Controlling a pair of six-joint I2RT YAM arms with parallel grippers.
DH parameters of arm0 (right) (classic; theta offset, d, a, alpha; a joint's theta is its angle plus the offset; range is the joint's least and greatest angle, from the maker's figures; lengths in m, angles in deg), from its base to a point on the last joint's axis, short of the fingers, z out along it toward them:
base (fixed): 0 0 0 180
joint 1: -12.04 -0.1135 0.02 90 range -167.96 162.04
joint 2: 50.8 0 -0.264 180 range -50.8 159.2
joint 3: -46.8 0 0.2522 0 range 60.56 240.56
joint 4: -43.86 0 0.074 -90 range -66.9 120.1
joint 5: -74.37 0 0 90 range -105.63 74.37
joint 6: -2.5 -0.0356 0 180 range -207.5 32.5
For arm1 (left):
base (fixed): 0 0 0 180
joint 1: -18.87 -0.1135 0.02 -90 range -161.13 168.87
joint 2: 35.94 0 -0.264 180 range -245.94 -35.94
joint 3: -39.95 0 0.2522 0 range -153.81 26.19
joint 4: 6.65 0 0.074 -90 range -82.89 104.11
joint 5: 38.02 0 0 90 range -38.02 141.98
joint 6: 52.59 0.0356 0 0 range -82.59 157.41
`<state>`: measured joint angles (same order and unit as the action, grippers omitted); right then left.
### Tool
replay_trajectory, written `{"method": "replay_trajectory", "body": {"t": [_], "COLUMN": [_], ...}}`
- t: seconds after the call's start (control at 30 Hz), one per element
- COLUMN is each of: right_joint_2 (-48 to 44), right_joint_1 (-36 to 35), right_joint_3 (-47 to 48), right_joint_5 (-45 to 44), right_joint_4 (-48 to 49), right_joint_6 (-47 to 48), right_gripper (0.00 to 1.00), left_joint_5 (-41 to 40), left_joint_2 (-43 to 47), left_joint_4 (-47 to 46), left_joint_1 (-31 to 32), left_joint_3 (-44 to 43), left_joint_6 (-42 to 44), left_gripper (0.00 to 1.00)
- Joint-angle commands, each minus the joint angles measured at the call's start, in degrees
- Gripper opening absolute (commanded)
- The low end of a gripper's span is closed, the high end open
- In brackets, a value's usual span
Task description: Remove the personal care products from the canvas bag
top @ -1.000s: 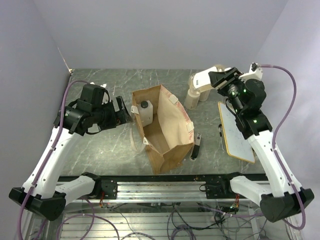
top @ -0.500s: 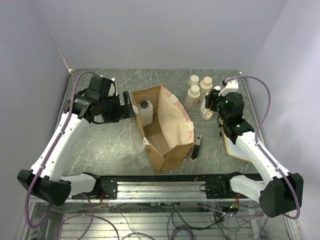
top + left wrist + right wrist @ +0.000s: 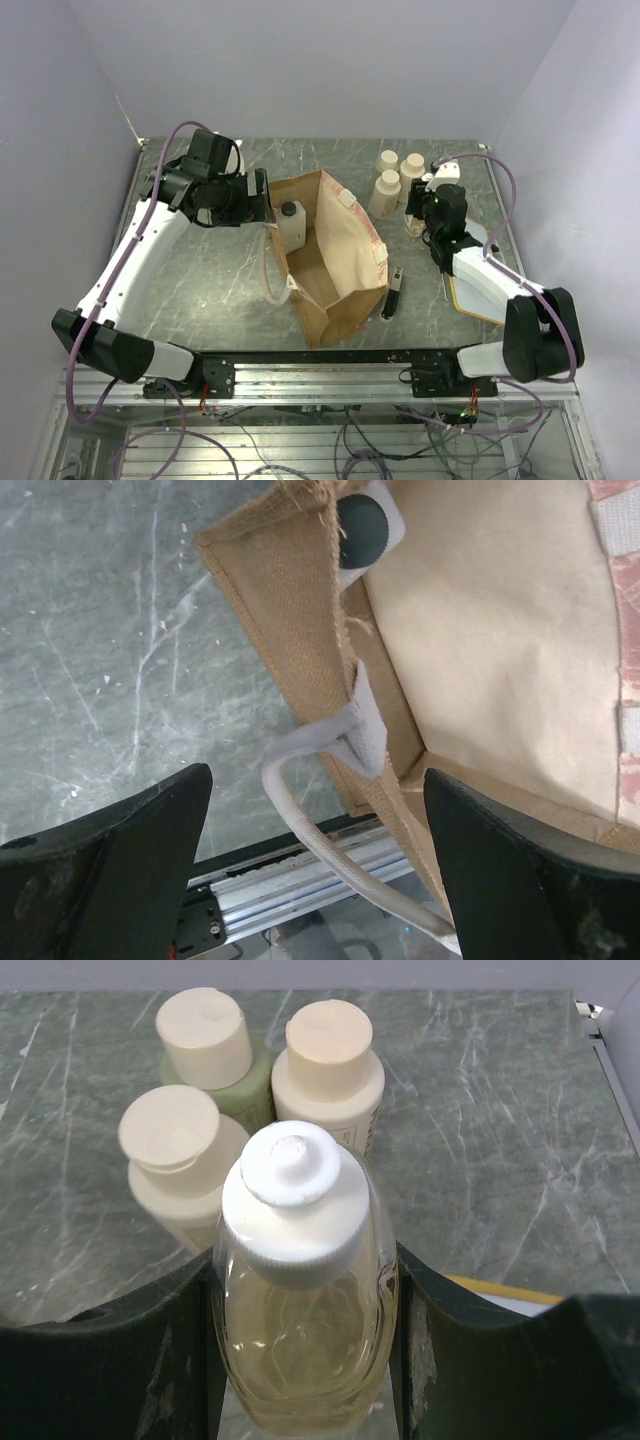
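My right gripper moves the small clear bottle from the three cream-capped bottles' near side toward them first, since it would end short if I opened now.
The canvas bag [image 3: 335, 262] stands open mid-table, and its rim and cream strap show in the left wrist view [image 3: 300, 630]. A translucent white bottle with a black cap [image 3: 291, 224] stands inside at the bag's far left corner; its cap shows in the left wrist view [image 3: 364, 524]. My left gripper [image 3: 262, 203] is open and empty, its jaws [image 3: 317, 775] spread above the bag's left rim and strap. Three cream bottles [image 3: 386, 190] [image 3: 180, 1155] stand together at the back right. My right gripper [image 3: 418, 215] is shut on a small clear bottle with a white cap [image 3: 300, 1270], low beside them.
A black marker [image 3: 393, 290] lies on the table right of the bag. A white framed board [image 3: 478, 275] lies under the right arm; its yellow edge shows in the right wrist view [image 3: 490, 1288]. A metal rail [image 3: 320, 375] runs along the near edge.
My right arm has come down from high at the back with the small bottle, toward the table beside the three cream bottles. My left arm has moved back and toward the bag's left rim.
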<state>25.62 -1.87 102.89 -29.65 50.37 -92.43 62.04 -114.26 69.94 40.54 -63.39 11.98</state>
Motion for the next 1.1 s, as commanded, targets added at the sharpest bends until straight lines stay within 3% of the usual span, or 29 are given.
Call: {"method": "replay_trajectory", "body": {"t": [0.0, 0.27, 0.7, 0.87, 0.97, 1.07], "right_joint_2": [2.94, 12.16, 22.19, 24.07, 24.0, 23.34], "right_joint_1": [2.65, 6.56, 6.87, 6.97, 6.97, 7.07], "right_joint_3": [1.51, 4.2, 6.75, 7.11, 7.43, 8.23], "right_joint_5": [2.12, 15.21, 11.53, 11.54, 10.62, 11.36], "right_joint_4": [18.06, 26.69, 33.58, 34.72, 33.57, 31.17], "right_joint_6": [1.39, 2.03, 2.41, 2.12, 1.88, 2.54], "right_gripper": [0.0, 0.0, 0.02, 0.16, 0.36, 0.64], "left_joint_5": [-2.3, -4.22, -5.19, -4.83, -4.88, -4.82], "left_joint_2": [-1.83, -5.71, -9.29, -9.43, -9.37, -8.86], "left_joint_4": [1.06, 1.53, 2.53, 2.04, 2.24, 2.39], "left_joint_1": [-1.07, -2.77, -4.32, -4.52, -4.53, -4.62], "left_joint_3": [-3.11, -6.31, -9.67, -9.3, -9.74, -9.76], "left_joint_6": [2.93, 4.94, 6.14, 5.66, 5.48, 5.11], "left_gripper": [0.98, 0.98, 0.98, 0.98, 0.98, 0.98]}}
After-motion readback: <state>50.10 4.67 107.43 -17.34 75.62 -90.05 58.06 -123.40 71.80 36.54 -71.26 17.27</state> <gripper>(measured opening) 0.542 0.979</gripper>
